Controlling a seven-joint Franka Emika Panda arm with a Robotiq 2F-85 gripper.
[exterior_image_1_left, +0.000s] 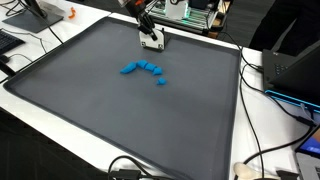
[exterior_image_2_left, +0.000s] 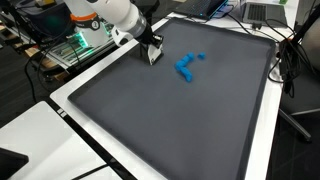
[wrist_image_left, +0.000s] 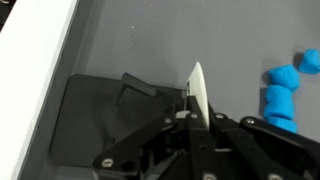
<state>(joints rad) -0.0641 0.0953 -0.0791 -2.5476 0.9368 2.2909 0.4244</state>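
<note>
My gripper should open now, because the thin white flat piece stands low at the mat (exterior_image_1_left: 120, 110), a short distance from the small blue blocks.
My gripper (exterior_image_1_left: 152, 42) is near the far edge of a large dark grey mat (exterior_image_1_left: 120, 110), also seen in an exterior view (exterior_image_2_left: 152, 55). It is shut on a thin white flat piece (wrist_image_left: 199, 92), which stands up between the fingers (wrist_image_left: 192, 118) in the wrist view. A curved row of several small blue blocks (exterior_image_1_left: 146, 68) lies on the mat a short way from the gripper, also in an exterior view (exterior_image_2_left: 187, 65) and at the right edge of the wrist view (wrist_image_left: 282, 95).
The mat lies on a white table (exterior_image_1_left: 262, 130) and has a raised dark grey border (wrist_image_left: 35, 80). Cables (exterior_image_1_left: 262, 95) run along one side. Electronics and a laptop (exterior_image_1_left: 290, 70) stand beyond the mat's edges.
</note>
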